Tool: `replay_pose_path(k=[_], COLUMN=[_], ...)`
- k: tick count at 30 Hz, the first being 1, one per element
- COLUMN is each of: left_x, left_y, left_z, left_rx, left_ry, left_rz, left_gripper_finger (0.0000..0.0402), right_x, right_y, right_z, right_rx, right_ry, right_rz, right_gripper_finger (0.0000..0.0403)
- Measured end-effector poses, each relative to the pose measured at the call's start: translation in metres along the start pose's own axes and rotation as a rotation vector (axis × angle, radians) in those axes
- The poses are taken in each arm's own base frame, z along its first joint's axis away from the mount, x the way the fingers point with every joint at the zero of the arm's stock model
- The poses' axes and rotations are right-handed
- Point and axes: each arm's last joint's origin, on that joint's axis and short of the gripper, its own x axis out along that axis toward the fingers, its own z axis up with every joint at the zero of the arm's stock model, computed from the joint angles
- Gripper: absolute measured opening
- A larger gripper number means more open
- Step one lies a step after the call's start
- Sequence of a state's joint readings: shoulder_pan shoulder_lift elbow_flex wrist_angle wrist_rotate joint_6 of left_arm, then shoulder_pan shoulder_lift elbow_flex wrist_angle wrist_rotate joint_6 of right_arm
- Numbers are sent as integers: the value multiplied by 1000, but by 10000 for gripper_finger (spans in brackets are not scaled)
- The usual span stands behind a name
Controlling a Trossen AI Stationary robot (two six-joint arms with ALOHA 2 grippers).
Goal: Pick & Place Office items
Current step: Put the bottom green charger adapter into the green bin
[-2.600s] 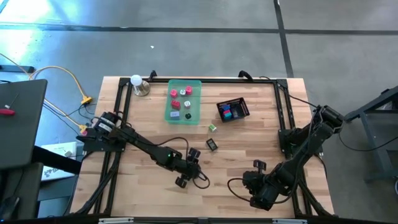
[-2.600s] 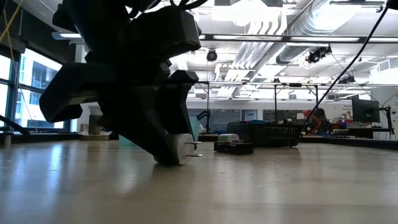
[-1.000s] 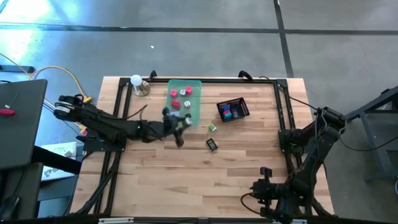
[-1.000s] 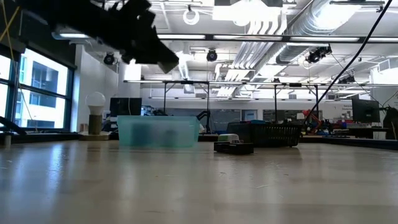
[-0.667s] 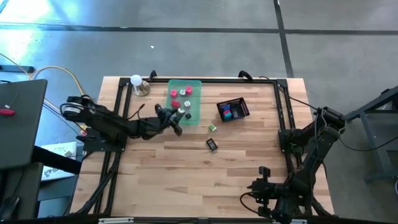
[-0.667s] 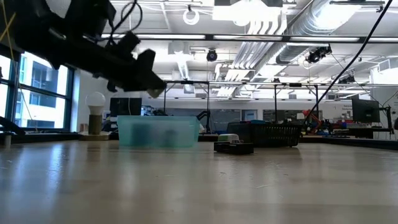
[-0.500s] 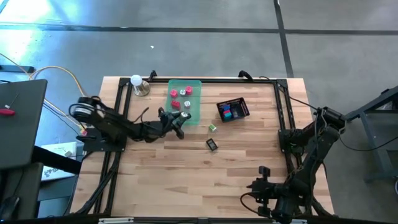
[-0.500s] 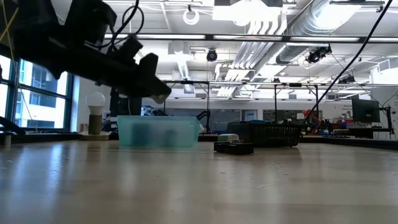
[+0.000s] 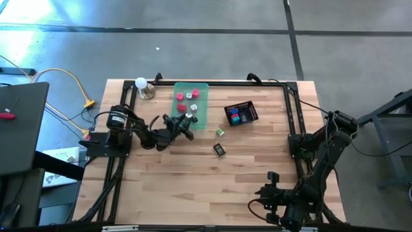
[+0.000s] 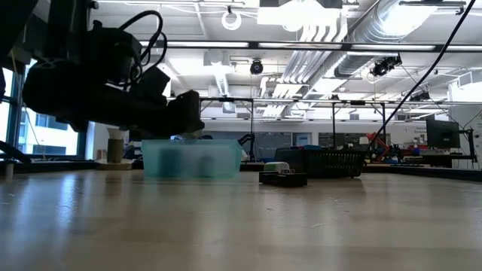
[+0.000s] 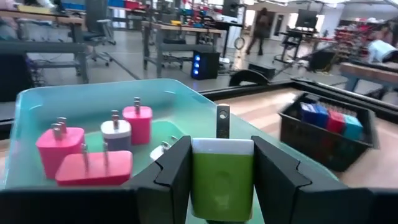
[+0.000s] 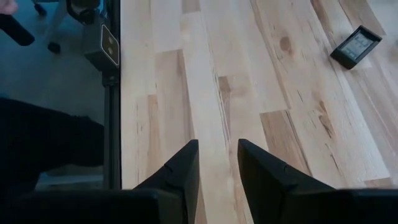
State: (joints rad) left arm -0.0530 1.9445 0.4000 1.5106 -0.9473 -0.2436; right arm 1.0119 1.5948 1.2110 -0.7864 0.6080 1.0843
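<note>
The green-and-white item is still up at the rim of the translucent tray, so it's too early to release it and my left gripper should stay closed around it for now.
My left gripper point(image 9: 186, 122) is shut on a green-and-white plug-like office item point(image 11: 221, 179), just above the near left part of the translucent green tray point(image 9: 201, 91). In the tray lie pink, red and lavender items point(image 11: 93, 152). The gripper also shows in the low view point(image 10: 190, 119), above the tray's wall point(image 10: 192, 159). A small green item point(image 9: 219, 132) and a black one point(image 9: 219, 149) lie on the wood. My right gripper point(image 9: 270, 178) hangs over the near right of the table, its fingers point(image 12: 186, 167) a narrow gap apart with nothing between them. My left gripper pinches the green item's two side faces point(image 11: 198, 180) between its two fingers. The fingers come level from the table's left side. The item is lifted clear, and its white face and metal prong point(image 11: 222, 122) point away from the gripper, over the tray.
A black mesh basket point(image 9: 241, 113) with blue, red and teal pieces stands right of the tray. A light bulb on a stand point(image 9: 142, 86) sits at the far left corner. Bare wood stretches across the table's middle and near side.
My left gripper has come up from low over the table to just above the tray's rim, tipping to level and rolling somewhat, its arm folding back toward the table's left. The green item has stayed in its fingers. The right arm has kept still.
</note>
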Motion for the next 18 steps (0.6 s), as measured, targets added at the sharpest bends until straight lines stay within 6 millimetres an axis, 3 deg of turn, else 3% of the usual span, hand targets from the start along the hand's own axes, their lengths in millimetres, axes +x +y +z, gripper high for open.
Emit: replay_pose_path(k=[18], left_x=[4], left_y=[2], left_z=[1], left_rx=[-3], left_ry=[-1], left_rz=[-1], left_gripper_finger=[136], right_x=[0], right_y=[0], right_z=[0], right_rx=[-17], right_ry=[-16], right_rz=[-11], right_gripper_finger=[97])
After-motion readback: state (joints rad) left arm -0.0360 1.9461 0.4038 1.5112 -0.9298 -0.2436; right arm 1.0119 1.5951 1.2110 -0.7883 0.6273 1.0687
